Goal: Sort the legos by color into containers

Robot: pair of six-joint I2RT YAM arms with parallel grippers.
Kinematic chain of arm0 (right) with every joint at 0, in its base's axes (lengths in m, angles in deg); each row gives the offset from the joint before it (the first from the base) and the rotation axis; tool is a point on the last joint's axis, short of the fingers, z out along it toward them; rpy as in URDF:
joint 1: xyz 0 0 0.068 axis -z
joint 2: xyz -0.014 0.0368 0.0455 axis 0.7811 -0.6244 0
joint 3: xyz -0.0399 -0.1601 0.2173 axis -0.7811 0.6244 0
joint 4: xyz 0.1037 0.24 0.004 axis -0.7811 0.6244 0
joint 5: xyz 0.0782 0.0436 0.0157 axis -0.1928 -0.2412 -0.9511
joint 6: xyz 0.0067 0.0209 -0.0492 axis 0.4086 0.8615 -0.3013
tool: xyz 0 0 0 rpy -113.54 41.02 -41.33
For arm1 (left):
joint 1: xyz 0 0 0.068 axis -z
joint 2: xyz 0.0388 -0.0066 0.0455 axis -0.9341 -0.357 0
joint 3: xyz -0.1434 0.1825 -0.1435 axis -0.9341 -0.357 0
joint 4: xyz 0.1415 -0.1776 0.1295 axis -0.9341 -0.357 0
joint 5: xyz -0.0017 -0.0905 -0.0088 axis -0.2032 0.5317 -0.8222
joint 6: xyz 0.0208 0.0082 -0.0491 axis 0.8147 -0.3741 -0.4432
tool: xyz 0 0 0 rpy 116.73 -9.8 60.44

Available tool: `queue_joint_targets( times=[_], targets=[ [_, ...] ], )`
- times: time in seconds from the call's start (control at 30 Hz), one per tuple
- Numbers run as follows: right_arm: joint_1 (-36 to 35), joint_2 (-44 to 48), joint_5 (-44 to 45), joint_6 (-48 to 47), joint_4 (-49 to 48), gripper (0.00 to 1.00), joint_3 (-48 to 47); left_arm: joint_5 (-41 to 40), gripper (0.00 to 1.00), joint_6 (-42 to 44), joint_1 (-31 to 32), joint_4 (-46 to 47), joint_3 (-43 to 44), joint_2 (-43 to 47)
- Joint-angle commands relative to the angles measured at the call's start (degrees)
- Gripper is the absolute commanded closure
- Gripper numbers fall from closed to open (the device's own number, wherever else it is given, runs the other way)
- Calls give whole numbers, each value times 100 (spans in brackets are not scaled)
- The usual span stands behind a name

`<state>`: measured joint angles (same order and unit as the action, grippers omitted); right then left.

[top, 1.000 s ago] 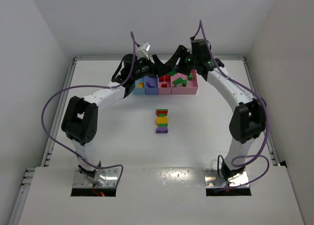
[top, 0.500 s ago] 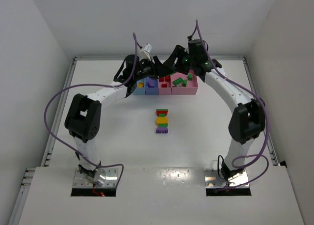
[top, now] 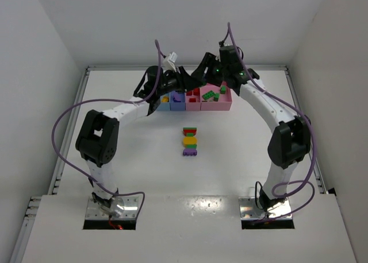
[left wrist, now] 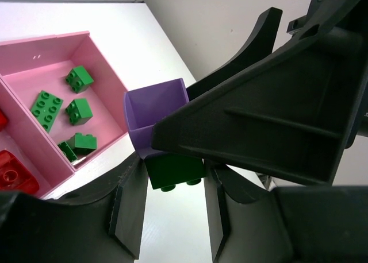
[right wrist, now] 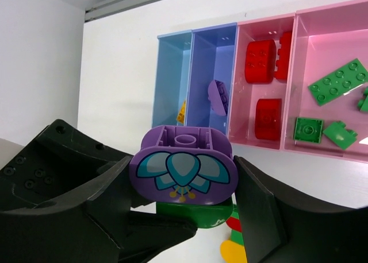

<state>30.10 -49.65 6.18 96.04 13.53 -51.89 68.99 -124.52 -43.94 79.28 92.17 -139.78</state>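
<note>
My left gripper would make the green brick (left wrist: 174,170) come off the purple brick (left wrist: 150,116) if I pulled it sideways now, because each brick is held by a different gripper.
My two grippers meet above the back of the containers, left gripper (top: 183,79) and right gripper (top: 201,76). The right gripper (right wrist: 184,185) is shut on a purple brick (right wrist: 183,165) with a teal flower print. A green brick (right wrist: 198,212) is stuck under it. The left gripper (left wrist: 173,185) is shut on that green brick (left wrist: 172,171), with the purple brick (left wrist: 150,116) above it. The bins form a row: light blue (right wrist: 171,73), periwinkle (right wrist: 202,56), pink (right wrist: 240,73), wider pink (right wrist: 322,45). A multicoloured clump (top: 190,141) lies on the table.
The pink bin holds red bricks (right wrist: 259,56), the wider pink bin green ones (right wrist: 338,82), the periwinkle bin a purple piece (right wrist: 217,96), the light blue bin a yellow piece (right wrist: 181,111). White walls close in the table's left, right and back sides.
Both grippers stay joined on the purple and green bricks. The left arm has shifted a little to the right and the right wrist has risen slightly.
</note>
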Motion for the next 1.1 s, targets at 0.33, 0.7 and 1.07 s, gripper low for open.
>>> queue_joint_targets(
  times=[0.33,0.7,1.07],
  targets=[
    [517,-280,488,-442,-486,100,-921,125,96,336,-106,5,-1001,1001],
    [-106,-1220,-576,-1224,-688,100,-1194,-464,96,1206,-1977,-1453,-1178,2424],
    [-344,-2284,-760,-1427,-740,95,-1826,-236,96,1207,-2875,-1683,-1274,2645]
  ],
)
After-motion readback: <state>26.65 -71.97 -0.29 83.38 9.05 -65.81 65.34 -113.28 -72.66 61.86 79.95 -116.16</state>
